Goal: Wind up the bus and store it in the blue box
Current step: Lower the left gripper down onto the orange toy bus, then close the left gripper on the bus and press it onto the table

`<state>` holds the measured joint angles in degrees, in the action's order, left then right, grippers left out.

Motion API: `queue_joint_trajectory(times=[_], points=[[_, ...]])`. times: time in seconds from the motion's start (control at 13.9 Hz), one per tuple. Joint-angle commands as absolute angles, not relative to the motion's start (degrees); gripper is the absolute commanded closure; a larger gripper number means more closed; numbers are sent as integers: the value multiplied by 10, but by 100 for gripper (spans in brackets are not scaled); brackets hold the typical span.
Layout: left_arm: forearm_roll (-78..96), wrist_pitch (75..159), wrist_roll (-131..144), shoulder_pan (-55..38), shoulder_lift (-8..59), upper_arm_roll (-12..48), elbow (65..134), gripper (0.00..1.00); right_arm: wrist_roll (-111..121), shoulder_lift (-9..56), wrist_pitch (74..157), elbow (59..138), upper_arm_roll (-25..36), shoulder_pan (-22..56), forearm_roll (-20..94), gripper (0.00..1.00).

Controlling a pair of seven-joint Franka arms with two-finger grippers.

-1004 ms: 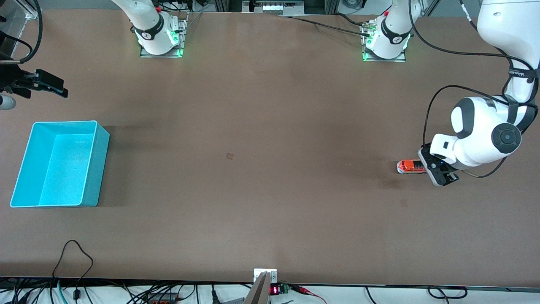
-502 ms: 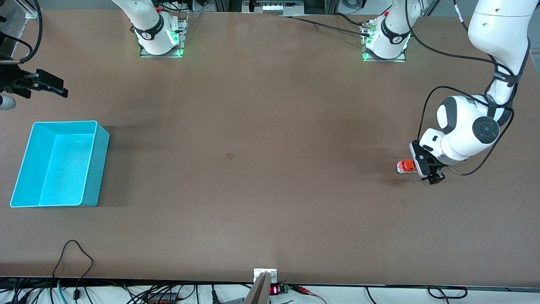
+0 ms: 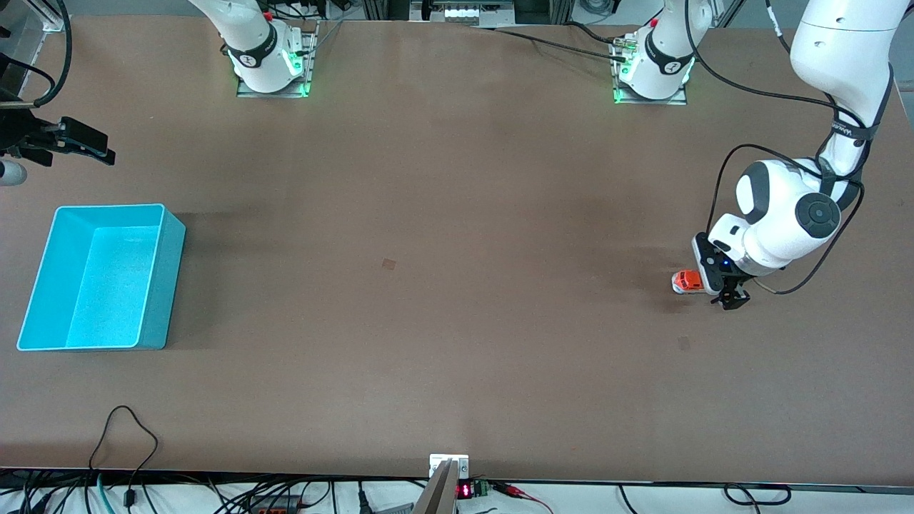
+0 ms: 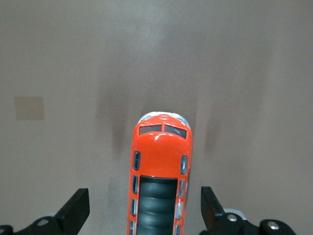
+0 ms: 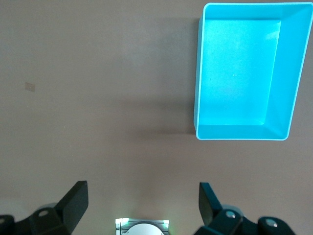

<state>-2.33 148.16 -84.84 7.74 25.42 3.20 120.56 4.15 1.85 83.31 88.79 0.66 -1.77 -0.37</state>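
Observation:
The left gripper's fingers are low beside the orange bus in the left wrist view, so it should close on the bus.
The orange bus (image 3: 687, 281) stands on the table toward the left arm's end. In the left wrist view the bus (image 4: 159, 161) lies lengthwise between my fingers, its white-grey front pointing away from the wrist. My left gripper (image 3: 720, 280) (image 4: 143, 203) is open, low over the rear of the bus, with a finger on each side and gaps to both. The blue box (image 3: 163, 285) stands empty at the right arm's end and also shows in the right wrist view (image 5: 239, 73). My right gripper (image 3: 89, 145) (image 5: 143, 200) is open and empty and waits high beside the box.
The arm bases (image 3: 271, 68) (image 3: 651, 71) stand along the table's edge farthest from the front camera. A small dark square mark (image 3: 388, 263) is near the table's middle. Cables (image 3: 128, 428) lie at the edge nearest the front camera.
My left arm has swung in toward the bus, and its gripper now covers more of the bus's rear. The bus, the box and the right arm have not moved.

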Motion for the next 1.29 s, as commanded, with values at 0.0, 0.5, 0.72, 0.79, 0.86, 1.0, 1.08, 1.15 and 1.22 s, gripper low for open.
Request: queue_joint_trajectory(times=[0.0,0.5,0.72,0.79,0.86,1.0,1.08,1.15,1.22], points=[[-32,1488,-860,85,243,36,1222,0,36,17,828,882,5,-19,4,0],[-32,1498,-861,84,250,35,1221,26,35,17,830,882,6,-19,4,0],[-33,1500,-861,85,254,35,1221,27,36,17,830,882,6,-19,4,0],[-33,1501,-862,84,254,35,1221,27,36,17,829,882,6,-20,4,0],[-34,1501,-862,85,254,35,1221,29,36,17,830,882,7,-20,4,0],[-45,1504,-861,85,254,35,1221,37,36,17,830,882,7,-20,4,0],[-49,1512,-861,85,254,35,1221,45,36,17,830,882,7,-20,4,0],[-49,1513,-861,85,254,35,1221,50,35,17,830,882,7,-20,4,0],[-50,1513,-862,85,254,35,1221,53,35,17,830,882,7,-20,4,0]])
